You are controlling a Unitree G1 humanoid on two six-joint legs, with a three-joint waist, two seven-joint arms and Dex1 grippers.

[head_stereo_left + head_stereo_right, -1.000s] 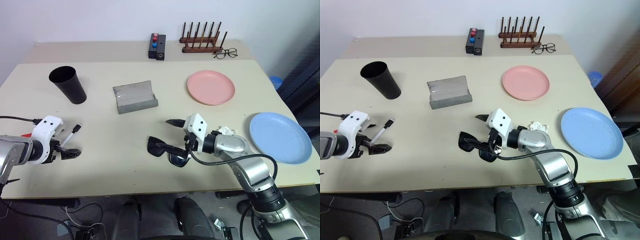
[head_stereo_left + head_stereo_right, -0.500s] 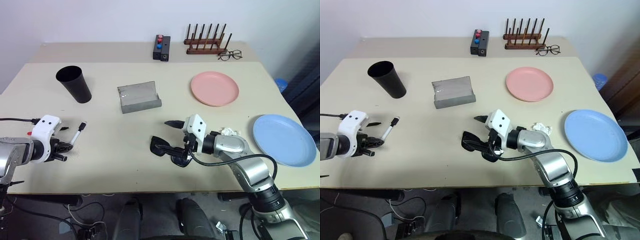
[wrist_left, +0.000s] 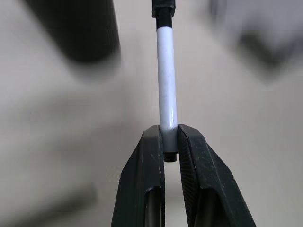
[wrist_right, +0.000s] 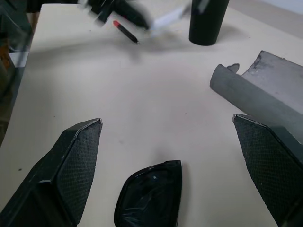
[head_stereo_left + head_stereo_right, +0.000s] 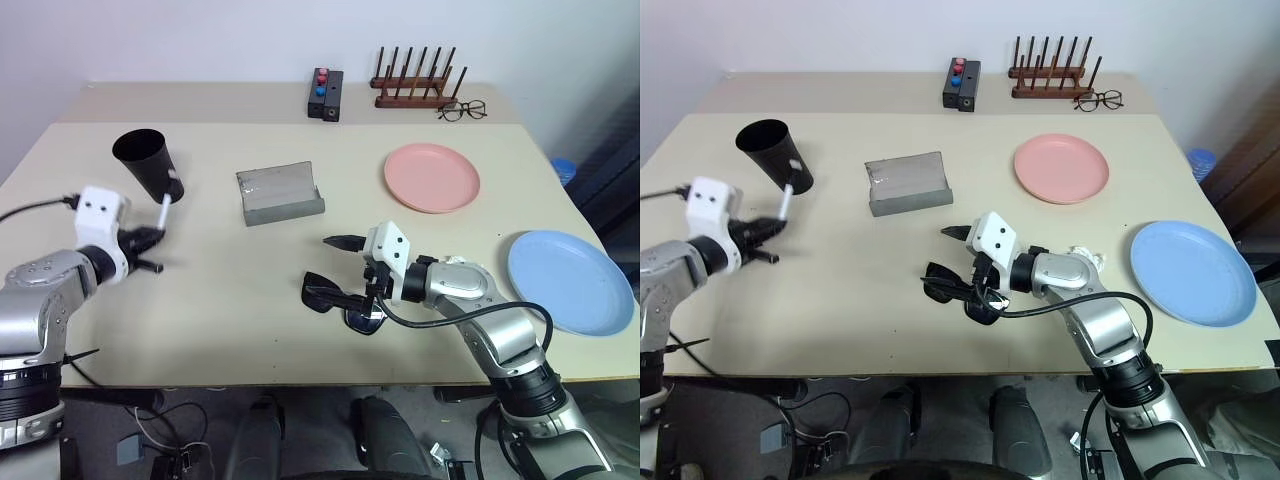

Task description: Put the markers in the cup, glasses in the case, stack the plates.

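My left gripper needs to move the marker about 11 cm across, toward the cup's opening, and about 4 cm up before releasing it, since the white marker [image 3: 166,75] hangs beside the black cup [image 3: 78,28], short of its rim.
My left gripper [image 5: 152,240] is shut on the tail of the white marker [image 3: 165,90], lifted off the table. Its black cap points at the black cup [image 5: 148,165] just beyond. The thin black marker with a red end [image 4: 125,31] lies on the table under that hand. The black sunglasses [image 5: 335,298] rest near the table's front middle, with my right gripper [image 5: 350,270] open around their right side, not closed on them. The grey case [image 5: 280,193] stands open mid-table. The pink plate [image 5: 432,177] sits back right and the blue plate [image 5: 570,280] sits near the right edge.
At the back stand a black box with red and blue buttons [image 5: 326,95], a wooden peg rack [image 5: 420,85] and clear-lens eyeglasses [image 5: 462,109]. A crumpled white scrap [image 5: 1085,257] lies by my right forearm.
My left gripper shut on the white marker, then lifted it off the table and carried it toward the cup. The right gripper stayed open over the sunglasses.
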